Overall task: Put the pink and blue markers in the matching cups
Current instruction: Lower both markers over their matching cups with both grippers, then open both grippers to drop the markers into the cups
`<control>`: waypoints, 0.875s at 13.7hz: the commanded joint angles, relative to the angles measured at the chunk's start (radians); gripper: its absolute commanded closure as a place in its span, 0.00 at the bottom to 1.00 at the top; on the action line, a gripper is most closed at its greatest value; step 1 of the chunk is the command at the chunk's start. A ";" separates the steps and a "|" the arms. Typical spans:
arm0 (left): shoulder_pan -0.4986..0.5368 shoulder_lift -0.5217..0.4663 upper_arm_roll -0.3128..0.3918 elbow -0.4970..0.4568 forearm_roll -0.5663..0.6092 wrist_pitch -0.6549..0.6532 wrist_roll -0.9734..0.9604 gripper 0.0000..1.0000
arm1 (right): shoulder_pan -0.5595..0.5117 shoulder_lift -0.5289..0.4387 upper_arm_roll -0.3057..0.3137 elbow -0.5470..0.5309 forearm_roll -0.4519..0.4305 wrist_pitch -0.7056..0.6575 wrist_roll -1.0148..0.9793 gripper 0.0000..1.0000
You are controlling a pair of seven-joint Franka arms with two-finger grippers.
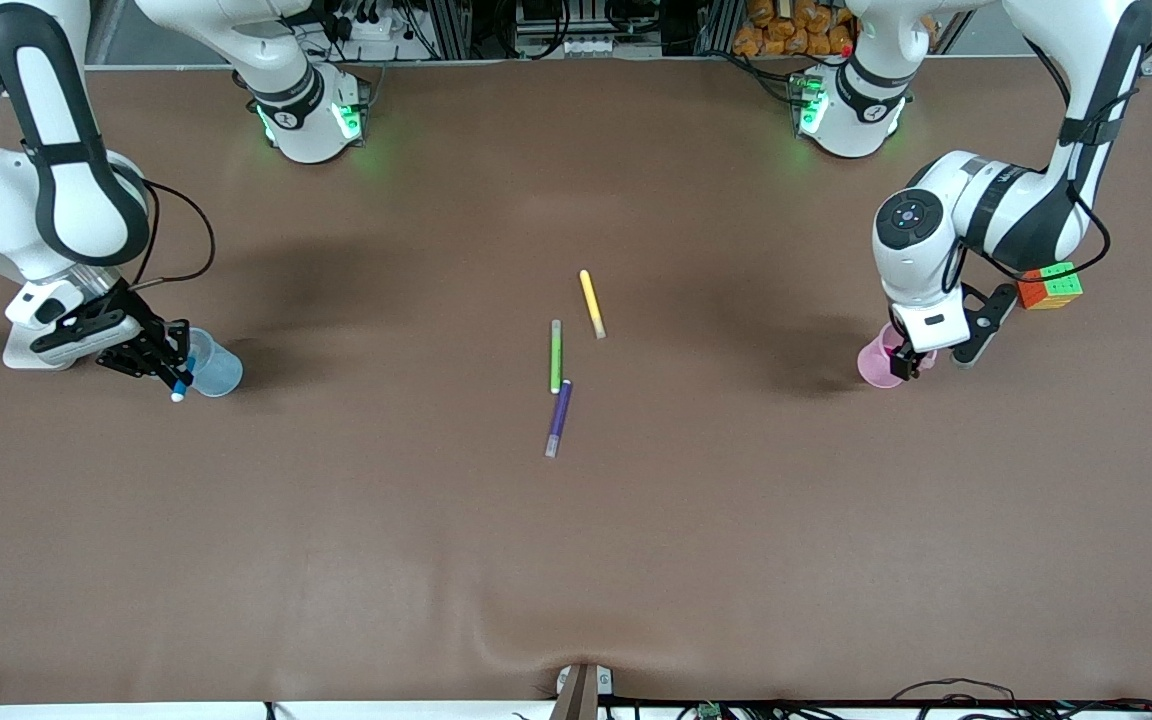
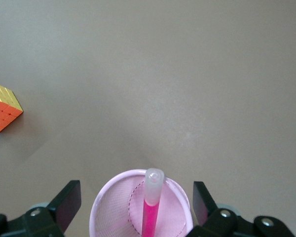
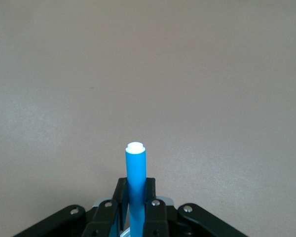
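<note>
The blue marker [image 1: 182,383] reaches inside the pale blue cup's rim [image 1: 219,360], so it is time for my right gripper to open now.
The pink marker [image 2: 152,210] stands in the pale pink cup [image 2: 106,207], its pale end leaning on the rim. My left gripper [image 2: 136,202] is open just above that cup, one finger on each side and neither touching the marker. In the front view the left gripper [image 1: 904,365] hangs over the pink cup [image 1: 874,368] at the left arm's end of the table. My right gripper [image 3: 136,195] is shut on the blue marker [image 3: 136,170]. In the front view the right gripper [image 1: 169,368] holds the blue marker [image 1: 182,383] at the rim of the pale blue cup [image 1: 218,368].
A yellow marker [image 1: 591,303], a green marker [image 1: 556,357] and a purple marker [image 1: 559,417] lie mid-table. A colour cube [image 1: 1051,287] sits close to the pink cup, farther from the front camera; the left wrist view also shows the cube [image 2: 4,107].
</note>
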 commanded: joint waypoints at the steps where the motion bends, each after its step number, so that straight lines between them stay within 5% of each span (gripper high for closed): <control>1: 0.009 -0.005 -0.006 0.027 -0.002 -0.005 -0.023 0.00 | -0.005 -0.011 0.003 -0.020 0.043 0.003 -0.075 1.00; 3: 0.008 -0.008 -0.006 0.032 -0.040 -0.012 -0.020 0.00 | -0.006 -0.011 0.003 -0.020 0.045 0.003 -0.100 0.96; 4: 0.008 -0.010 -0.006 0.032 -0.045 -0.013 -0.021 0.00 | -0.008 -0.011 0.003 -0.018 0.045 0.001 -0.100 0.86; 6: 0.008 -0.015 -0.006 0.038 -0.071 -0.013 -0.020 0.00 | -0.011 0.003 0.003 -0.012 0.045 0.000 -0.092 0.14; 7: 0.006 -0.015 -0.006 0.050 -0.097 -0.024 -0.018 0.00 | -0.015 0.003 0.003 -0.009 0.045 -0.002 -0.089 0.03; 12: 0.000 -0.009 -0.057 0.145 -0.245 -0.148 -0.004 0.00 | -0.035 0.001 0.003 0.044 0.045 -0.075 -0.060 0.00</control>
